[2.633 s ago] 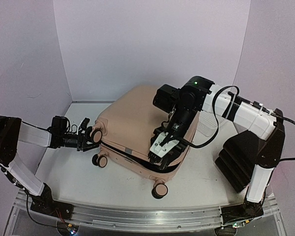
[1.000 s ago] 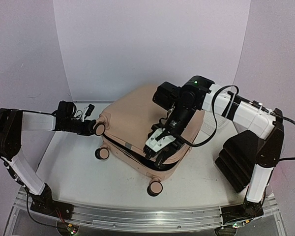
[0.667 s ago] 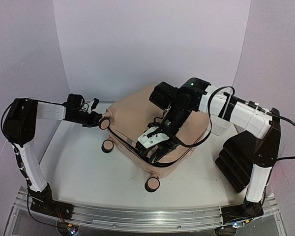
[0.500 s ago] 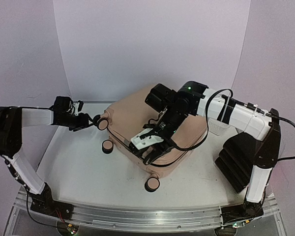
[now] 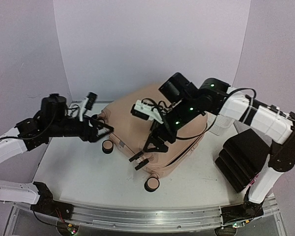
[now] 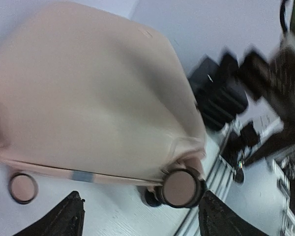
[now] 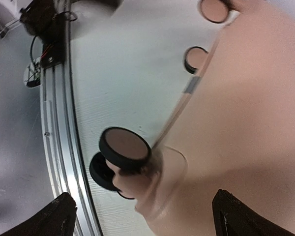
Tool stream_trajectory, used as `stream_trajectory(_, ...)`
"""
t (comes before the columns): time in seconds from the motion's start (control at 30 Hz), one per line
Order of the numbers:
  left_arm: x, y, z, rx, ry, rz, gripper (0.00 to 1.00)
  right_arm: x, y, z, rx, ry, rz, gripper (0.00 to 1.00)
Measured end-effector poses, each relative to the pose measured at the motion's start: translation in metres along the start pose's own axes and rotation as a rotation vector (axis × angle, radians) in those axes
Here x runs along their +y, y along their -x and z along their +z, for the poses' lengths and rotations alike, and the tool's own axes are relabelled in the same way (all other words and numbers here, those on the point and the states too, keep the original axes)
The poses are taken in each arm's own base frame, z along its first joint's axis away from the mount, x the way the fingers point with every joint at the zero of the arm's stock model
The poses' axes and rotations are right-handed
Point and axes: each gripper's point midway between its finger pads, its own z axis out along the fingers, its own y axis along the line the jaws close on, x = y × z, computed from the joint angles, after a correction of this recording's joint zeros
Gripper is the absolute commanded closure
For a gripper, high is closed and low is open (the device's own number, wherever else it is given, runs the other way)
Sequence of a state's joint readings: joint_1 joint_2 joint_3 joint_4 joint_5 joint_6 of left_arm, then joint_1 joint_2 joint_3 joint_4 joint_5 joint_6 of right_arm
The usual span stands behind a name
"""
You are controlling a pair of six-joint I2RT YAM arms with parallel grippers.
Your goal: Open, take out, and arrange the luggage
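My left gripper grabs the luggage [image 5: 152, 125] by the upper shell's near-corner wheel [image 5: 139, 160] next, to lift that shell and swing the luggage open.
The luggage [image 5: 152, 125], a pale pink hard-shell suitcase, lies flat on the table with its shell shut and its wheels toward the near left. My left gripper [image 5: 102, 130] is open and empty just left of its wheeled end, not touching it. In the left wrist view the luggage [image 6: 88, 98] and a wheel [image 6: 179, 188] sit beyond my open left gripper [image 6: 142, 221]. My right gripper [image 5: 143, 155] is open and empty, hovering over the near corner. The right wrist view shows the luggage [image 7: 250, 123] and the near wheel [image 7: 124, 146] beyond my open right gripper [image 7: 147, 221].
A stack of black items [image 5: 238, 157] stands at the right, next to the right arm. A white mesh basket [image 5: 219, 124] sits behind the right arm. A metal rail [image 5: 137, 216] runs along the table's near edge. Walls close in the left, back and right.
The left gripper has let go of the suitcase wheel and risen. The right gripper has lifted off the suitcase's front seam and opened. The suitcase was turned slightly clockwise.
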State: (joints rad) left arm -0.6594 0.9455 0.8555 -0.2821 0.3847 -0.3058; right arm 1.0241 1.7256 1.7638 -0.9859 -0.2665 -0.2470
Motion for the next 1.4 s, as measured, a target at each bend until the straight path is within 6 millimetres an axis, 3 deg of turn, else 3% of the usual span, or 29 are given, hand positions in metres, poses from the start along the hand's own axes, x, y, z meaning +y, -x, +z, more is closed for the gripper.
stream_trajectory(0.03, -0.008, -0.008, 0.011, 0.044, -0.004, 0.025, 0.08, -0.006, -0.002, -0.013, -0.01, -0.052, 0.038, 0.02)
stream_trajectory(0.07, -0.038, -0.029, 0.027, 0.124, -0.071, 0.072, 0.03, -0.013, -0.006, -0.026, -0.019, -0.105, 0.075, 0.02)
stream_trajectory(0.13, -0.06, -0.058, 0.054, 0.238, -0.1, 0.122, 0.01, -0.029, -0.016, -0.052, -0.039, -0.205, 0.155, 0.02)
stream_trajectory(0.3, -0.071, -0.116, 0.097, 0.432, -0.057, 0.194, 0.0, -0.074, -0.063, -0.109, -0.068, -0.443, 0.372, 0.02)
stream_trajectory(0.43, -0.075, -0.132, 0.11, 0.467, -0.012, 0.246, 0.08, -0.073, -0.086, -0.125, -0.068, -0.498, 0.425, 0.02)
stream_trajectory(0.5, -0.078, -0.131, 0.114, 0.462, 0.011, 0.264, 0.15, -0.069, -0.091, -0.127, -0.071, -0.504, 0.436, 0.02)
stream_trajectory(0.63, -0.085, -0.123, 0.123, 0.438, 0.049, 0.28, 0.42, -0.067, -0.107, -0.127, -0.054, -0.521, 0.46, 0.02)
stream_trajectory(0.8, -0.082, -0.12, 0.124, 0.433, 0.097, 0.268, 0.62, -0.068, -0.123, -0.122, -0.021, -0.545, 0.474, 0.02)
stream_trajectory(1.0, -0.077, -0.112, 0.114, 0.473, 0.155, 0.278, 0.75, -0.078, -0.142, -0.12, 0.022, -0.618, 0.51, 0.02)
stream_trajectory(1.1, -0.081, -0.102, 0.109, 0.485, 0.163, 0.291, 0.78, -0.093, -0.155, -0.125, 0.025, -0.662, 0.6, 0.02)
stream_trajectory(1.23, -0.087, -0.077, 0.102, 0.457, 0.187, 0.318, 0.82, -0.123, -0.185, -0.141, -0.004, -0.712, 0.847, 0.02)
stream_trajectory(1.33, -0.093, -0.043, 0.097, 0.389, 0.217, 0.347, 0.85, -0.139, -0.203, -0.15, -0.042, -0.721, 1.029, 0.02)
stream_trajectory(1.4, -0.094, -0.011, 0.093, 0.312, 0.249, 0.366, 0.85, -0.146, -0.212, -0.152, -0.069, -0.703, 1.144, 0.02)
